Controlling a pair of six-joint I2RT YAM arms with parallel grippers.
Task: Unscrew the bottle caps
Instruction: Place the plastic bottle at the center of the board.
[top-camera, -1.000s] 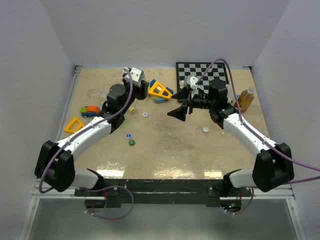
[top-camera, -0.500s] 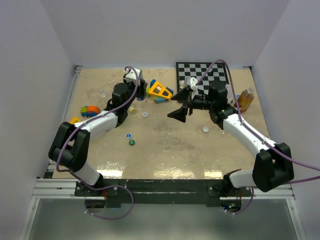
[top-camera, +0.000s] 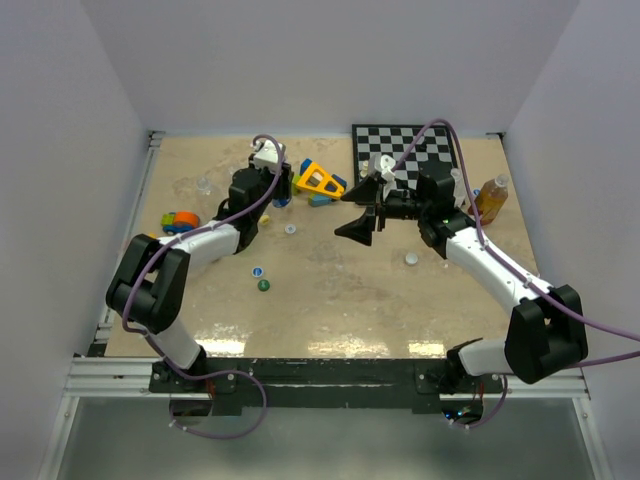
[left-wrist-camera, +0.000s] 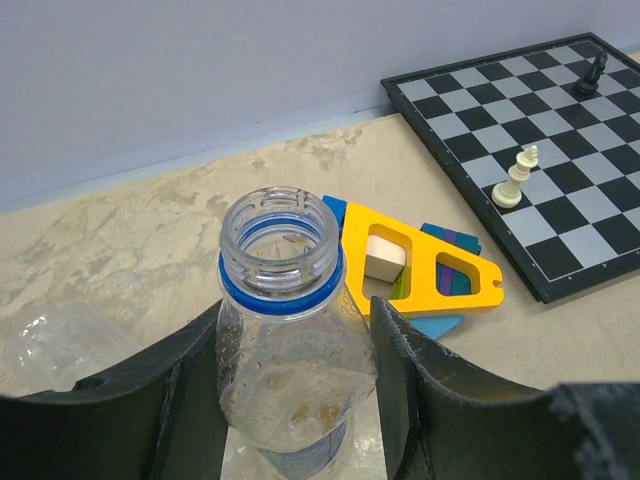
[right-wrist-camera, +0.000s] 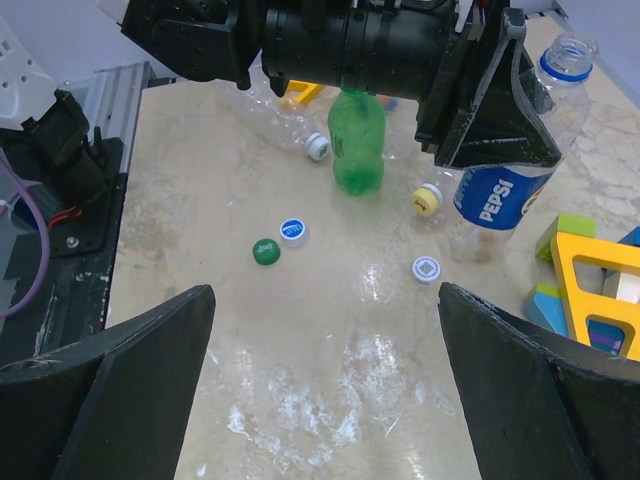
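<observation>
The Pepsi bottle's base rests on the flat table and the bottle leans only slightly, so it would end standing there. It is time for my left gripper to open now.
My left gripper is shut on a clear Pepsi bottle just below its blue neck ring; the mouth is uncapped. The right wrist view shows the same bottle upright on the table beside a green bottle, whose top is hidden behind the left arm. Loose bottle caps lie around them: white, blue and green; the yellow one is on a clear bottle lying down. My right gripper hovers open over bare table, nothing between its fingers. From above, the left gripper is at the back left and the right gripper mid-table.
A yellow triangle toy with blocks lies right of the held bottle. A chessboard with a few pieces sits at the back right, an amber bottle at the right edge. A toy car and a crumpled clear bottle lie left.
The left arm has folded in, its elbow swinging toward the back, and the gripper with the bottle has moved down to the table. The right arm has not moved.
</observation>
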